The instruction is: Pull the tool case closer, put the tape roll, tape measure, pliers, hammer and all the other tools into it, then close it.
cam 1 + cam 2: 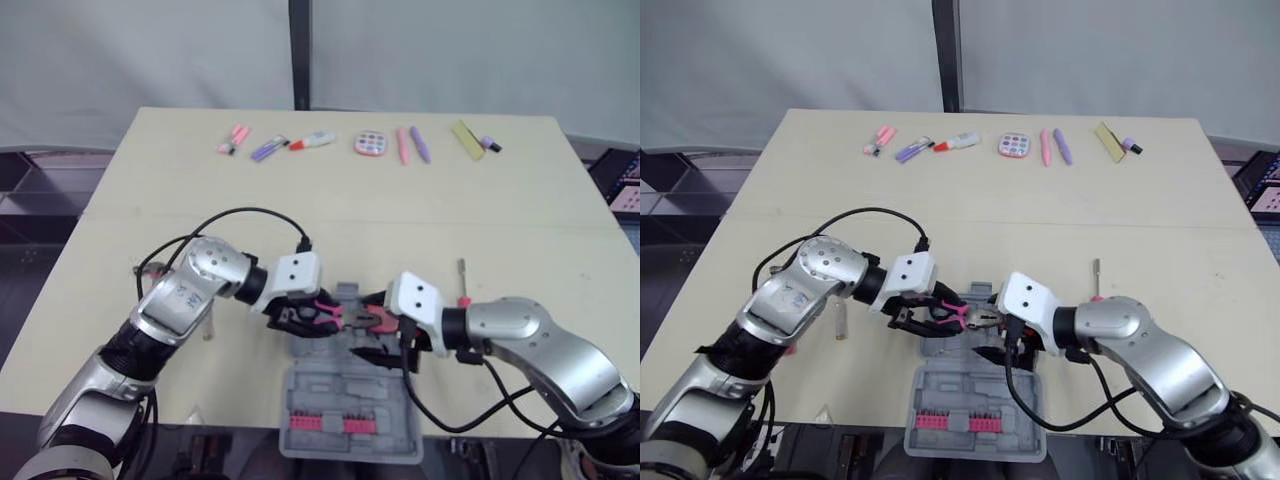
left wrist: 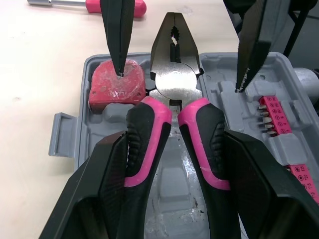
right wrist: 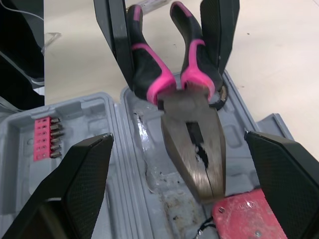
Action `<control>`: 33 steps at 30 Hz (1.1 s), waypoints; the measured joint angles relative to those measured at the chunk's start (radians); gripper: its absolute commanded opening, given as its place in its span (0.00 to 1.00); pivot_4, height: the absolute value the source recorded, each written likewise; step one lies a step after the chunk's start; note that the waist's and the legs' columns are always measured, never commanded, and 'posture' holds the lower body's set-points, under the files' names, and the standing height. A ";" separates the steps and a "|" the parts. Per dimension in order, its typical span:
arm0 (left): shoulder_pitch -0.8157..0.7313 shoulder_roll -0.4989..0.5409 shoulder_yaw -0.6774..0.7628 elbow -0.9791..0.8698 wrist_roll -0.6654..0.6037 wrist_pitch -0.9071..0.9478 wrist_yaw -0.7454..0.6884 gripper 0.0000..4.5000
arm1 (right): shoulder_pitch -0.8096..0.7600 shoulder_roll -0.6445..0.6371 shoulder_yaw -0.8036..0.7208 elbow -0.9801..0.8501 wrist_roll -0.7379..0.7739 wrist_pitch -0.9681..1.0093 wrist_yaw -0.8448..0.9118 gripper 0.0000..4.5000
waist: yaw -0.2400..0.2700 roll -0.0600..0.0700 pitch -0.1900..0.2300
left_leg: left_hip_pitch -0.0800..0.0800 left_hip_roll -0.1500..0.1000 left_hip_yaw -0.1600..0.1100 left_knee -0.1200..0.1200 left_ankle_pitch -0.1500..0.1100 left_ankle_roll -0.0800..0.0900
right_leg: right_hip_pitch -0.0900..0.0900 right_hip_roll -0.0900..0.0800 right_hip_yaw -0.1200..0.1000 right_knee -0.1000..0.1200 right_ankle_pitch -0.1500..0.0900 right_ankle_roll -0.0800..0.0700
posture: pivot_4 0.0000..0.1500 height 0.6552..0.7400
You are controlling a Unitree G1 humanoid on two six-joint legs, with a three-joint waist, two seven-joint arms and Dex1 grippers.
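Note:
The handles of the pliers are already held from both sides by my left gripper's fingers, so my right gripper should grab the pliers by their exposed steel head (image 1: 357,318) next.
The grey tool case (image 1: 345,420) lies open at the table's near edge. A red tape measure (image 2: 115,87) rests in one of its pockets, and a pink strip of bits (image 1: 330,420) sits in the near half. My left gripper (image 1: 300,316) is shut on the pink-and-black handles of the pliers (image 2: 174,74), holding them just above the case's far half. My right gripper (image 3: 178,139) is open. Its fingertips (image 2: 118,50) stand on either side of the pliers' steel head without touching it.
A red-handled screwdriver (image 1: 462,282) lies on the table right of the case. A small clear-handled tool (image 1: 838,322) lies by my left forearm. Several pens, markers and small items (image 1: 370,144) line the table's far edge.

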 measured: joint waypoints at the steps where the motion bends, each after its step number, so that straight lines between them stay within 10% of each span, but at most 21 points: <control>1: 0.000 -0.001 -0.001 0.000 0.003 -0.003 0.000 0.54 | -0.004 0.002 0.000 0.000 0.000 0.001 -0.001 1.00 | 0.000 0.000 0.000 | 0.000 0.000 0.000 0.000 0.000 0.000 | 0.000 0.000 0.000 0.000 0.000 0.000 | 1.00 0.69; 16: 0.001 -0.003 -0.007 0.000 0.025 -0.019 -0.002 0.54 | -0.011 0.018 0.000 0.000 -0.006 0.019 -0.002 1.00 | -0.007 0.000 0.000 | 0.000 0.000 0.000 0.000 0.000 0.000 | 0.000 0.000 0.000 0.001 0.000 0.000 | 1.00 0.69; 24: 0.002 -0.006 -0.015 -0.002 0.028 -0.023 -0.003 0.54 | -0.017 0.018 0.003 0.000 -0.007 0.037 0.000 0.24 | -0.015 0.000 0.000 | 0.000 0.000 -0.001 0.000 0.000 0.000 | 0.000 0.000 0.000 0.001 0.000 0.000 | 1.00 0.69; 33: 0.003 -0.005 -0.018 -0.003 0.033 -0.028 -0.008 0.54 | -0.023 0.019 0.006 0.000 -0.005 0.053 0.001 0.22 | -0.018 0.000 0.000 | 0.000 0.000 -0.001 0.000 0.000 0.000 | 0.000 0.000 0.000 0.001 0.000 0.000 | 1.00 0.69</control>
